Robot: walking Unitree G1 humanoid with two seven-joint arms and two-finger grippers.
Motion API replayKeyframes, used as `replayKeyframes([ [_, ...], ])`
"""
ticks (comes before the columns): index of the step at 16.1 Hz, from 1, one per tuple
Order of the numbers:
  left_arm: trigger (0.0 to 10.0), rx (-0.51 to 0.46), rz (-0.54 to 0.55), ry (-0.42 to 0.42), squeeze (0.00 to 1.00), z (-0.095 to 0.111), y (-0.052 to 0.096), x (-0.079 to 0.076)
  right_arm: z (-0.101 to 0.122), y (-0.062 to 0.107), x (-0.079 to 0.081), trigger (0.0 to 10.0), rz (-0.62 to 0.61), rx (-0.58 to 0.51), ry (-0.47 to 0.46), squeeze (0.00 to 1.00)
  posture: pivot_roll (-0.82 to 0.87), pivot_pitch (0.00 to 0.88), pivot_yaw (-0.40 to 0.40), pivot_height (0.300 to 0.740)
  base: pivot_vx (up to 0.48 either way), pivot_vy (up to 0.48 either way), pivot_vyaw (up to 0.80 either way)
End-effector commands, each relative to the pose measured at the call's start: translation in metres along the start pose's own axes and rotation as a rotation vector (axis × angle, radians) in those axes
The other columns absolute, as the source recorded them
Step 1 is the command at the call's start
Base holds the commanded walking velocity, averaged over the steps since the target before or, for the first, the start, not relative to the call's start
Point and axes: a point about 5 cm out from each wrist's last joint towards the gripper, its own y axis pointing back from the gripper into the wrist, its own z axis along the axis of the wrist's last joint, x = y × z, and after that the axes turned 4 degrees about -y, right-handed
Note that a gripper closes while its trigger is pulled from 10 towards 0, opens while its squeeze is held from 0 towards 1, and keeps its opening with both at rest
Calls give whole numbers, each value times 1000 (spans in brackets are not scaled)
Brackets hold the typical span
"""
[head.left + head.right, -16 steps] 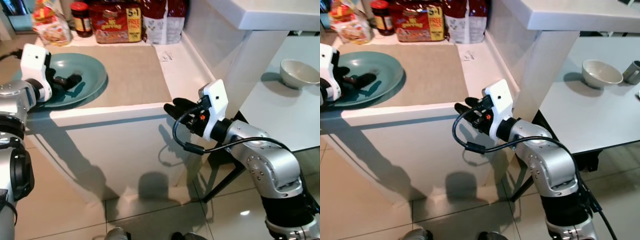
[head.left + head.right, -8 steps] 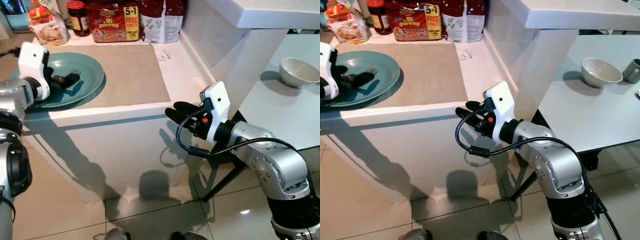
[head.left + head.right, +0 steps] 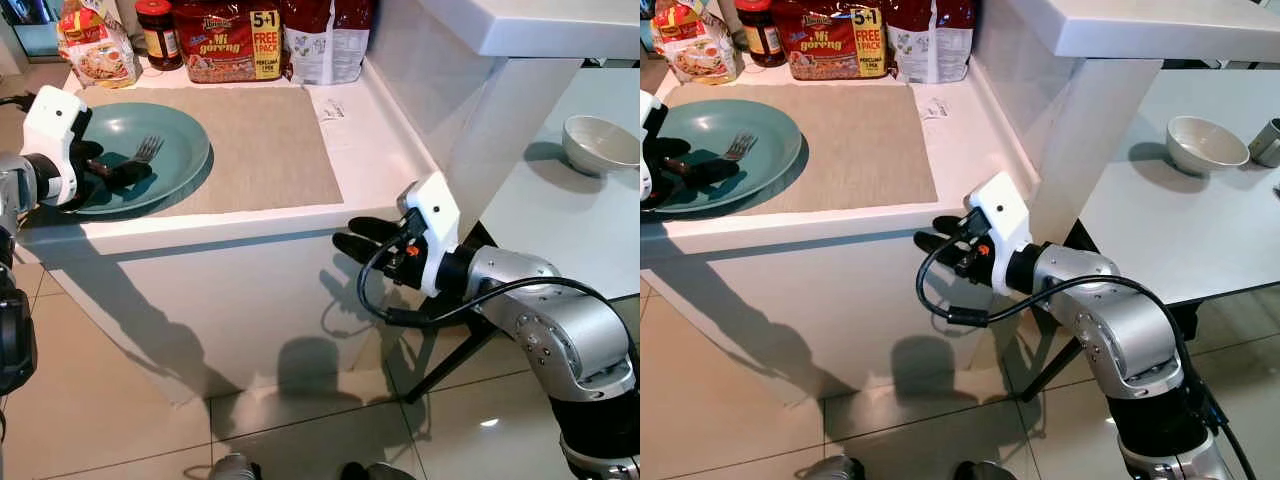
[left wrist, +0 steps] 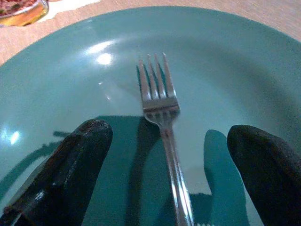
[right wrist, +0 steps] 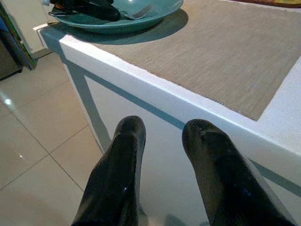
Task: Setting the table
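Note:
The silver fork's pointed tines lie bare on the teal plate, so my left gripper needs to grab the fork by its slim handle point(image 4: 176, 176) next.
A silver fork point(image 4: 162, 106) lies in a teal plate point(image 3: 175, 135) on the beige placemat point(image 3: 260, 140) at the left of the white counter. My left gripper point(image 3: 118, 170) hovers low over the plate's near-left side. It is open, and its black fingers point(image 4: 80, 155) stand on either side of the fork's handle without touching it. My right gripper point(image 3: 352, 235) hangs open in front of the counter's side wall, just below the top edge, with nothing between its fingers point(image 5: 124, 155).
Noodle packets point(image 3: 225, 40), a bag point(image 3: 325, 40) and a jar point(image 3: 157, 35) line the back of the counter. A white ledge point(image 3: 520, 30) rises on the right. Beyond it a grey table point(image 3: 1180, 230) carries a white bowl point(image 3: 598, 145). Tiled floor point(image 3: 120, 410) lies below.
My left gripper has drawn back toward the plate's left edge, leaving the fork lying uncovered in the plate. The right gripper has sunk slightly beside the counter.

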Motion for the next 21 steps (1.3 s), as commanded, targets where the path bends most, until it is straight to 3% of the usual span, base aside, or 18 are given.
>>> replayKeyframes([
  [1, 10000, 22, -13, -10, 0, 6, 3, 3, 1, 2, 2, 10000, 21, 16, 19, 0, 26, 93, -69, 740, 0, 0, 0],
  [3, 10000, 93, -31, -14, 0, -3, 2, 0, -1, 4, 5, 10000, 46, 39, 31, 0, 25, 91, -66, 740, 0, 0, 0],
  [4, 8353, 119, 7, -10, 0, -6, 0, 0, -3, 4, 7, 10000, 61, 52, 36, 0, 23, 89, -62, 740, 0, 0, 0],
  [5, 7451, 121, 19, -3, 0, -7, 0, 1, -3, 4, 8, 10000, 65, 53, 36, 0, 23, 89, -62, 740, 0, 0, 0],
  [7, 1451, 121, 34, -1, 0, -6, 0, 1, -3, 4, 8, 10000, 64, 53, 39, 0, 24, 86, -62, 740, 0, 0, 0],
  [8, 0, 125, 44, -9, 0, -5, 0, 2, -3, 4, 8, 10000, 64, 54, 40, 0, 25, 87, -62, 740, 0, 0, 0],
  [21, 0, 178, 41, -54, 0, -7, -2, 0, -5, 5, 7, 10000, 77, 81, 44, 0, 25, 83, -58, 740, 0, 0, 0],
])
